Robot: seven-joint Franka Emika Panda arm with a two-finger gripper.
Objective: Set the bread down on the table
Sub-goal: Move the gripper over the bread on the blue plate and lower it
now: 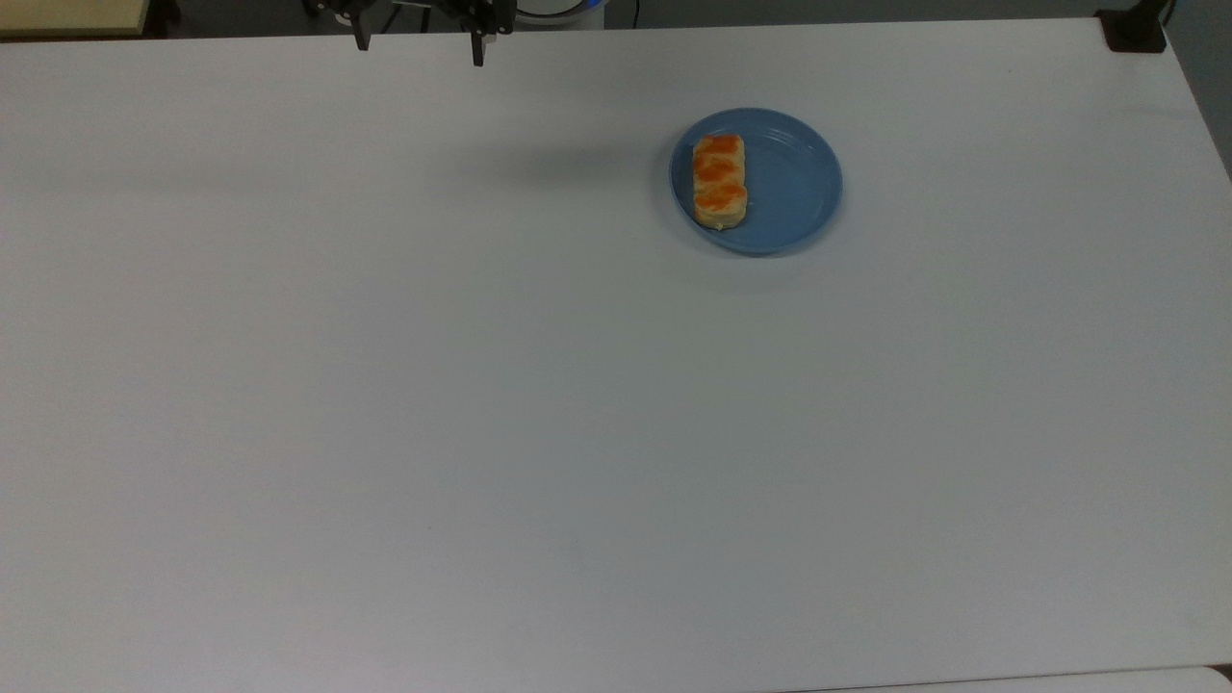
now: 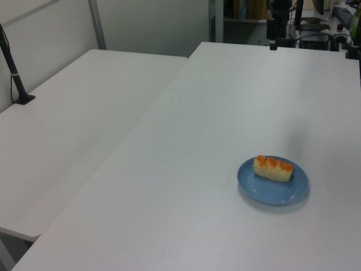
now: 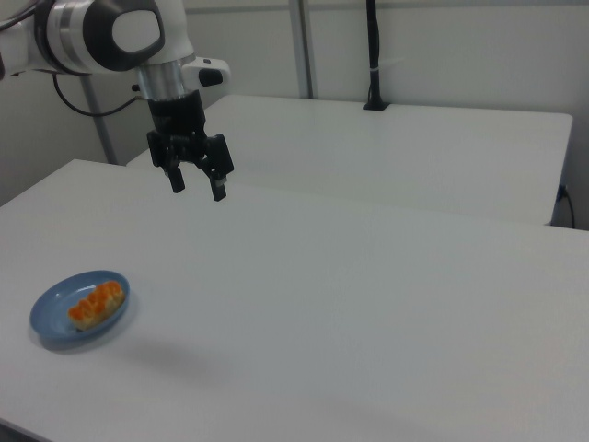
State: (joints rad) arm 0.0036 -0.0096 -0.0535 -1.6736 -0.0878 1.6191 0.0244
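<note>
The gripper grips the bread by its long sides near one end (image 2: pixel 261 168) next, to put the bread on the tabletop.
The bread (image 1: pixel 720 180), a pale-yellow loaf with three orange-brown bumps, lies on the left half of a round blue plate (image 1: pixel 794 188) in the top view. The left view has the bread (image 2: pixel 273 168) on the plate (image 2: pixel 273 189), and so does the right view, with the bread (image 3: pixel 95 305) on the plate (image 3: pixel 55 318). The plate rests on the white table (image 1: pixel 481 404). My gripper (image 3: pixel 198 184) hangs open and empty high above the table, well apart from the plate. Its fingertips reach into the top view's upper edge (image 1: pixel 418 50).
A second white table (image 2: pixel 67 130) adjoins on the left view's left, with a black post (image 2: pixel 14 73) clamped to it. The same post (image 3: pixel 373 55) stands at the back of the right view. A black clamp (image 1: pixel 1136 34) sits at the table's far right corner.
</note>
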